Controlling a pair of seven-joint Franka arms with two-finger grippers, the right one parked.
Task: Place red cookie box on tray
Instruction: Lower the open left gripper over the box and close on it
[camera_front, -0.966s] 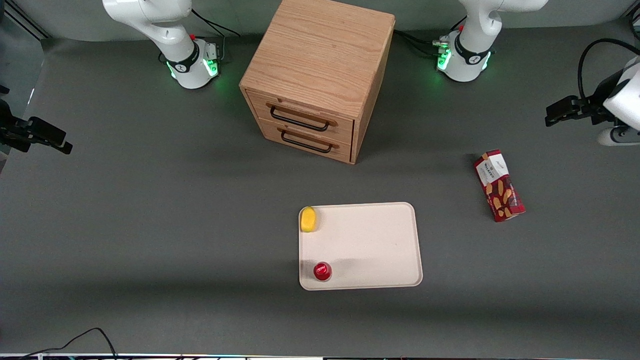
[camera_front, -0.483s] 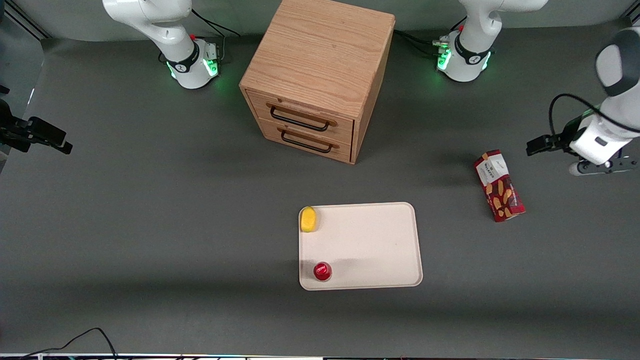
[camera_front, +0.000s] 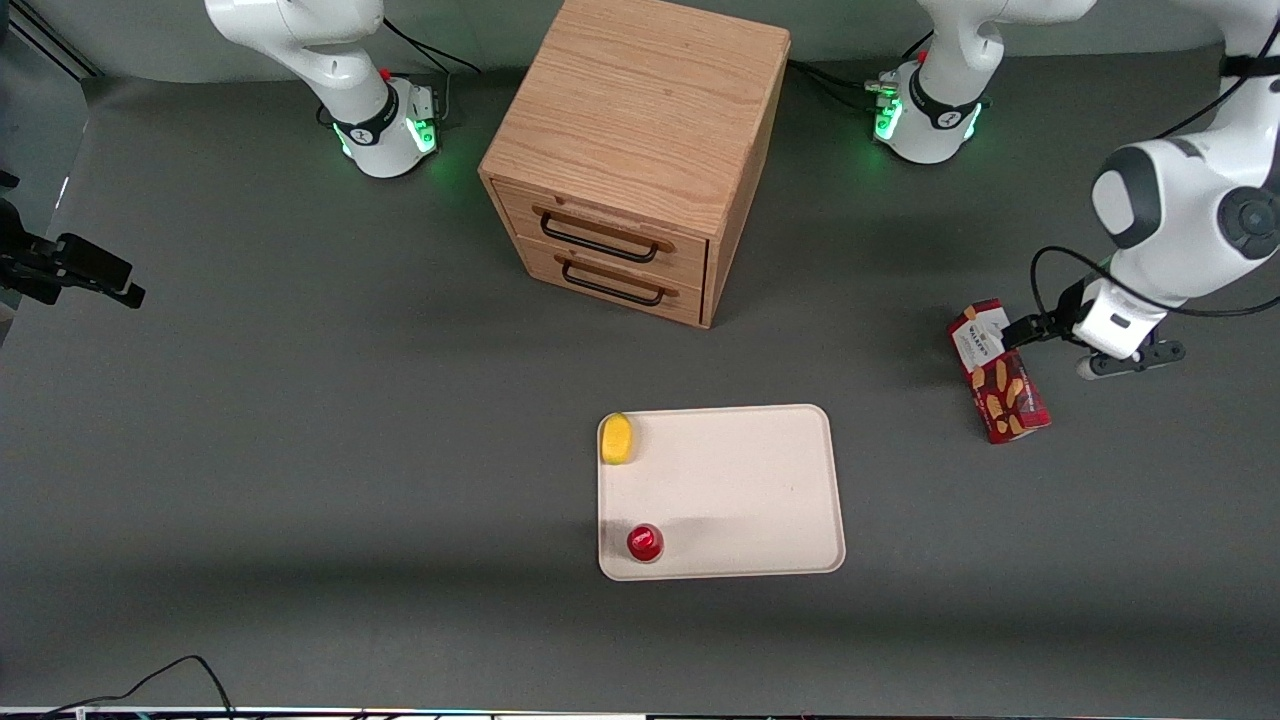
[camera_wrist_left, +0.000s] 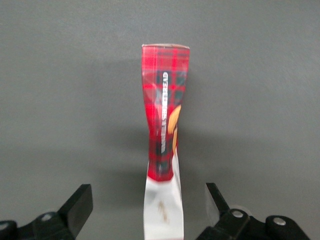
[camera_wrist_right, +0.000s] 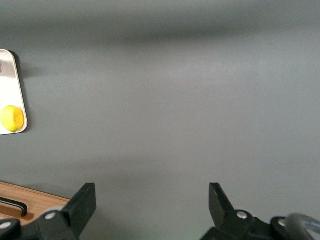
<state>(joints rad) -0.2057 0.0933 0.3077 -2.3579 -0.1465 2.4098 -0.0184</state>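
Note:
My left gripper next needs to grab the red cookie box around its middle, to place the box on the cream tray.
The red cookie box stands on its long narrow side on the grey table toward the working arm's end, its white label end pointing to the cabinet. It is well apart from the cream tray. My left gripper hovers over the label end of the box. In the left wrist view the gripper is open, with one black finger on either side of the box and clear gaps to it. Nothing is held.
A yellow lemon-like object and a small round red object sit on the tray along its edge nearest the parked arm. A wooden two-drawer cabinet, both drawers shut, stands farther from the front camera than the tray.
The left arm has swung in from the table's edge and come down over the box's label end. The box and tray have not moved.

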